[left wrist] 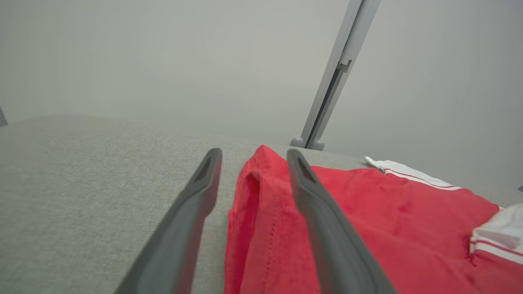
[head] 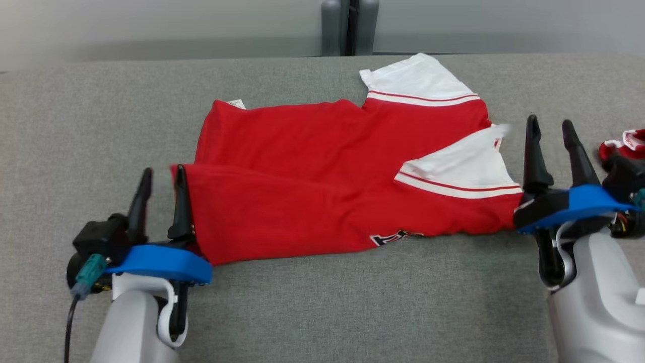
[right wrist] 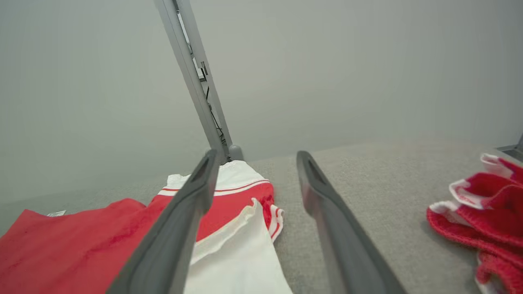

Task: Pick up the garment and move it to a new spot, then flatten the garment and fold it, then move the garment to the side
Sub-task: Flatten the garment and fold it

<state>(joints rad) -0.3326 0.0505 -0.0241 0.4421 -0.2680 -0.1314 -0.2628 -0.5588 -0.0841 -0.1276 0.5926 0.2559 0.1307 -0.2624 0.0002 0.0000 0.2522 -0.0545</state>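
Observation:
The garment's body (head: 320, 181) lies flat on the tabletop, but its folded edge nearest my base runs crooked, so my left gripper will back off from the raised hem corner and grab the left end of that edge next.
A red garment (head: 312, 166) with white, red-striped sleeves lies folded lengthwise on the grey table (head: 101, 111). My left gripper (head: 162, 174) is at the garment's left end with its jaws open. In the left wrist view, the garment's (left wrist: 388, 212) red corner sits loose between the fingers of the left gripper (left wrist: 253, 153), clear of the left finger. My right gripper (head: 549, 123) is open just past the garment's right end, beside the near white sleeve (head: 463, 169). The right wrist view has the garment (right wrist: 81, 237) on the left, with its white sleeve reaching in between the fingers.
A second red and white cloth (head: 625, 143) lies bunched at the table's right edge, close to my right wrist, and appears as a bunched cloth (right wrist: 482, 212) in the right wrist view. A grey post (head: 350, 25) stands behind the table's far edge.

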